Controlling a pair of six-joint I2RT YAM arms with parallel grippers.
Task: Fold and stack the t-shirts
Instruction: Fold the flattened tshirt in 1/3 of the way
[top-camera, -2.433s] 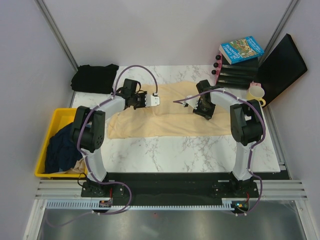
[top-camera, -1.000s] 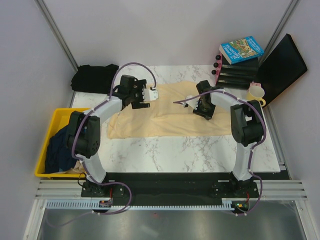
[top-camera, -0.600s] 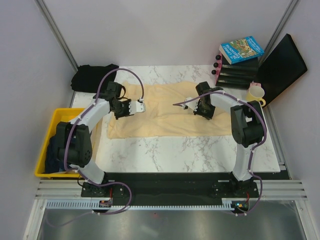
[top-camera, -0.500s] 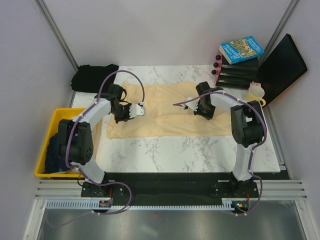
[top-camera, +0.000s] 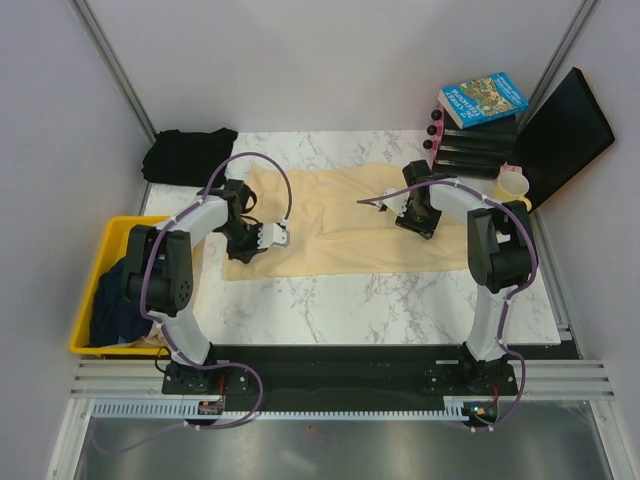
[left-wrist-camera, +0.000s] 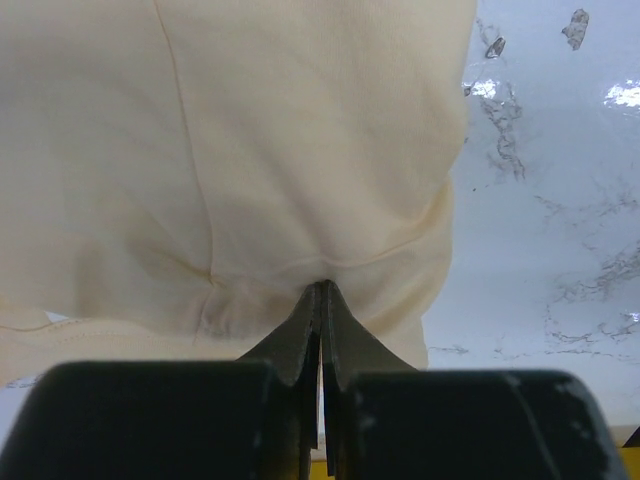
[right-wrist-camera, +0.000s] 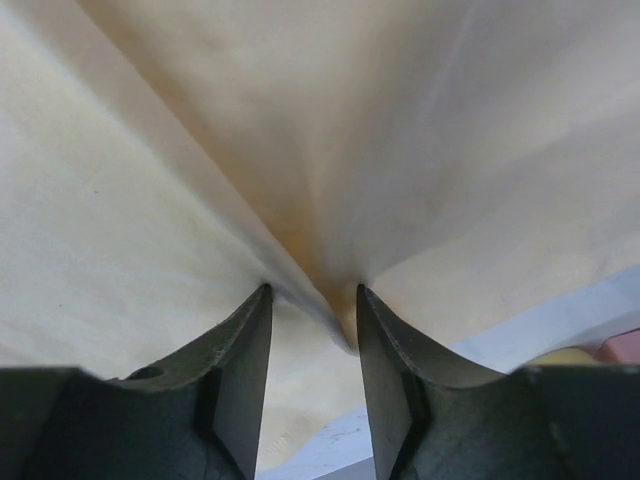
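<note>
The cream t-shirt's front side (top-camera: 413, 231) (right-wrist-camera: 325, 315) should be grabbed next by my right gripper, well apart from my left gripper, to pull the whole shirt closer to my base for folding.
A large cream t-shirt (top-camera: 340, 225) lies spread across the marble table (top-camera: 380, 305). My left gripper (top-camera: 245, 245) is at the shirt's left end, near its front edge. Its jaws are shut on a puckered pinch of the cream cloth (left-wrist-camera: 300, 180), as the left gripper (left-wrist-camera: 320, 287) shows in the wrist view. My right gripper (top-camera: 417, 220) rests on the shirt's right part. In the wrist view the right gripper (right-wrist-camera: 312, 290) is open, with a raised ridge of cream cloth (right-wrist-camera: 340, 300) between the fingers. A black t-shirt (top-camera: 188, 155) lies bunched at the back left. A navy t-shirt (top-camera: 120, 295) sits in the bin.
A yellow bin (top-camera: 85, 300) hangs off the table's left side. At the back right stand a yellow cup (top-camera: 512, 185), stacked black boxes (top-camera: 475, 145) with a blue book (top-camera: 483, 98) on top, and a leaning black panel (top-camera: 565, 135).
My left gripper opened, swung from the shirt's back left to its near-left end and shut again. The right jaws parted and the arm shifted slightly right.
</note>
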